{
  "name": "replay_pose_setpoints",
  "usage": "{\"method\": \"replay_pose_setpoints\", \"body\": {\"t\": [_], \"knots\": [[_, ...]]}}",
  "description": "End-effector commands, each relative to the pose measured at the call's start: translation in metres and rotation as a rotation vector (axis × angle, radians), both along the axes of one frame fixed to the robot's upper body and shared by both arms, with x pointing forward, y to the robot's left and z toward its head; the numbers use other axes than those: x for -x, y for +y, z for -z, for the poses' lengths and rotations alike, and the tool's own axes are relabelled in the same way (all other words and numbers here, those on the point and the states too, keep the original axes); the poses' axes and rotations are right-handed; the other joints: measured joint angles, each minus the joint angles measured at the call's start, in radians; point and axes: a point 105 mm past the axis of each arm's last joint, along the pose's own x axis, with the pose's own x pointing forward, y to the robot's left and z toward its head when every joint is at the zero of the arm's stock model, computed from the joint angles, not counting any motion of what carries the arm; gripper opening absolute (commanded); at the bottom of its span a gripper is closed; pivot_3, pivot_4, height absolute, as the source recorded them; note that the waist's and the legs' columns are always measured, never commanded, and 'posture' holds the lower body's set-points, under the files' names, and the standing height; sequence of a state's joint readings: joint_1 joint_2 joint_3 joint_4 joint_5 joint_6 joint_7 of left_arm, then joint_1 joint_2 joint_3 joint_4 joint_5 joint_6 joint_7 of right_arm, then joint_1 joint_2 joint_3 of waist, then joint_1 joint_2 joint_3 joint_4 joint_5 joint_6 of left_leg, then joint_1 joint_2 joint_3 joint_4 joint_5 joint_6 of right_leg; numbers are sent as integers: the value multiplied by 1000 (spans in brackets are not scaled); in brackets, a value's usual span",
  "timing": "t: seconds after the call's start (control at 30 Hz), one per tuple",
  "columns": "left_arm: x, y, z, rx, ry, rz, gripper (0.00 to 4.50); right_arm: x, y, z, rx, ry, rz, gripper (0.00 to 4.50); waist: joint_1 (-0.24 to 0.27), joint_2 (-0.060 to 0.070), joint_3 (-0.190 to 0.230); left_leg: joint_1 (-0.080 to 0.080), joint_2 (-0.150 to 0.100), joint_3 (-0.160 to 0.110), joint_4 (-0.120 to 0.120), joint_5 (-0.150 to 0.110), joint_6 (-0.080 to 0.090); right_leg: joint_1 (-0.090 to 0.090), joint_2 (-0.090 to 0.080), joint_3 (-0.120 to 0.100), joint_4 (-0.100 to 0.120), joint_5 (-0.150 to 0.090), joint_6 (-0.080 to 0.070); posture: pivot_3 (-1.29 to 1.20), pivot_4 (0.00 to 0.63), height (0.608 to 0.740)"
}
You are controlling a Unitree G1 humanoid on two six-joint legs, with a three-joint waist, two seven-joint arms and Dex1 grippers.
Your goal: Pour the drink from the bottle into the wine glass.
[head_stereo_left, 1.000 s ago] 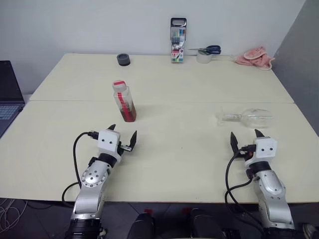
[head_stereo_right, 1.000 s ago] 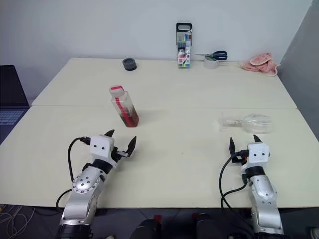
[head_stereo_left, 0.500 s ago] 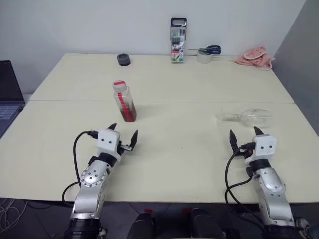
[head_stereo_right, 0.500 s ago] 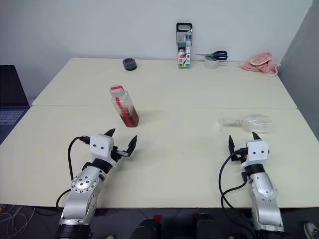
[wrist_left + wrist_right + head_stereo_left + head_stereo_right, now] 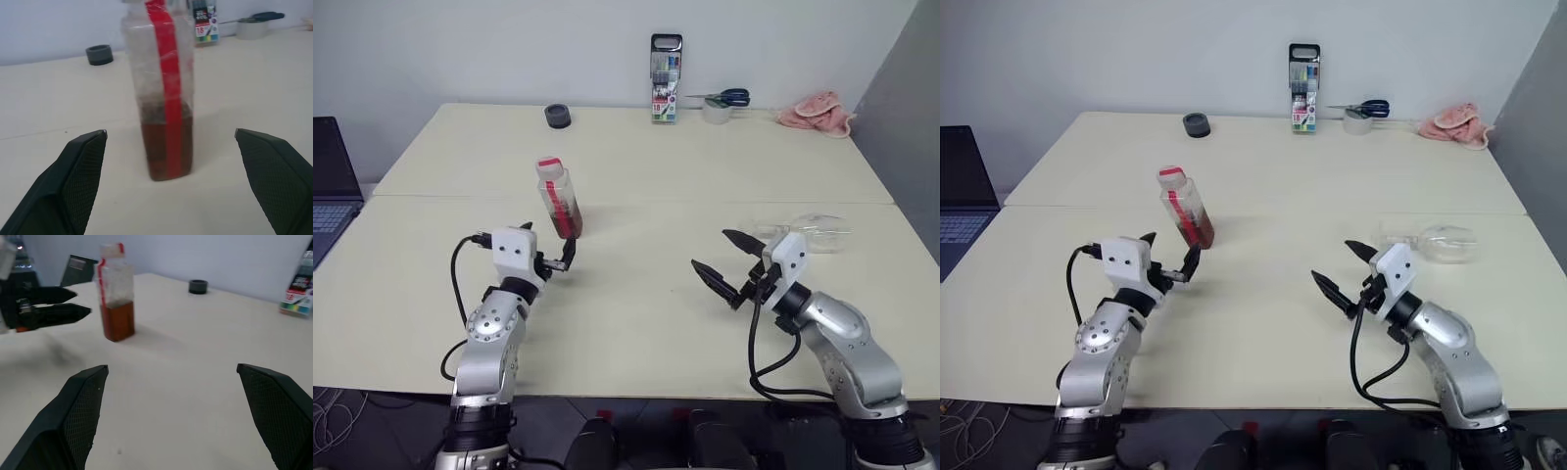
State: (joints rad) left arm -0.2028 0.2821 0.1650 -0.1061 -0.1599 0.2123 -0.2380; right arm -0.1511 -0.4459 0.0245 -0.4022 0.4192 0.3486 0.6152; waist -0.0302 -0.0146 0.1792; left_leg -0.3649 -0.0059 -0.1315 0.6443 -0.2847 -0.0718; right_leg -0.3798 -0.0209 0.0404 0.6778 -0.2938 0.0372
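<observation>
My left gripper should next grab the bottle's squared middle point(image 5: 561, 202) to pour from it. The flat sides face each other there, and the bottle narrows to a round cap point(image 5: 549, 167).
The bottle point(image 5: 558, 200) stands upright on the cream table point(image 5: 646, 313), left of centre, capped in white and red. The drink point(image 5: 165, 152) fills roughly its lower third. My left gripper point(image 5: 550, 245) hovers open just in front of the bottle, its fingers point(image 5: 83, 166) spread wider than the bottle and not touching it. The wine glass point(image 5: 806, 231) lies on its side at the right, foot pointing left. My right gripper point(image 5: 710, 250) is open and empty, raised above the table left of the glass and turned toward the bottle point(image 5: 115, 298).
Along the far edge sit a black tape roll point(image 5: 557, 117), an upright marker case point(image 5: 665, 79), scissors on a white roll point(image 5: 718, 101) and a pink cloth point(image 5: 815, 111). A laptop point(image 5: 330, 186) sits off the table's left side.
My right gripper has swung up and to the left, away from the glass, and now points toward the bottle. My left gripper has risen and moved forward, closer to the bottle.
</observation>
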Motion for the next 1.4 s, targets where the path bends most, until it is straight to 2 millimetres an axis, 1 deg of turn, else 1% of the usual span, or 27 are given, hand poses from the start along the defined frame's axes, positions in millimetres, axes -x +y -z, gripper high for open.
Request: {"method": "replay_pose_setpoints", "body": {"t": [0.03,0.23,0.43,0.57,0.73,1.0,1.17,1.37,1.4], "knots": [[-7,4,-13,10,-17,-31,4473,9,12,-17,3,-12,-105,4500,0,-1,1,0,0,0,0,0,0,0,0,0,0,0,0,0,150,740],[-19,-1,-20,-3,3,-18,4473,15,14,-22,19,-4,-168,4500,1,-2,1,0,0,0,0,0,0,0,-1,0,-1,0,0,0,150,740],[-31,-5,-28,-16,-6,-15,4473,17,15,-24,31,-10,-190,4500,1,-3,2,0,0,0,0,0,0,0,-1,0,-1,0,0,0,150,740],[-40,-13,-36,-23,-21,-3,4473,19,17,-28,32,-4,-229,4500,1,-3,2,0,0,0,0,0,0,0,-1,0,-1,0,0,0,150,740],[-54,-18,-42,-22,-14,-13,4473,16,19,-33,32,-13,-242,4500,1,-4,3,-1,0,0,0,0,0,-1,0,0,-1,0,0,0,150,740],[-73,-20,-56,-30,-31,-40,4473,13,22,-37,26,-19,-243,4500,1,-5,3,-1,-1,1,0,1,-3,-2,-1,0,-1,0,0,0,150,740],[-77,-21,-64,-75,-41,-57,4473,12,24,-41,29,-19,-250,4500,1,-5,3,-2,-1,1,0,2,-4,-2,-1,0,-1,0,0,0,150,740],[-77,-21,-63,-85,-39,-61,4473,14,26,-43,37,-12,-260,4500,1,-5,3,-4,-1,1,0,2,-4,-5,-1,1,0,0,0,0,150,740],[-77,-20,-62,-84,-38,-65,4076,14,26,-44,38,-11,-260,4500,1,-5,3,-5,-1,1,0,2,-4,-5,-1,1,0,0,0,0,150,740]]}}
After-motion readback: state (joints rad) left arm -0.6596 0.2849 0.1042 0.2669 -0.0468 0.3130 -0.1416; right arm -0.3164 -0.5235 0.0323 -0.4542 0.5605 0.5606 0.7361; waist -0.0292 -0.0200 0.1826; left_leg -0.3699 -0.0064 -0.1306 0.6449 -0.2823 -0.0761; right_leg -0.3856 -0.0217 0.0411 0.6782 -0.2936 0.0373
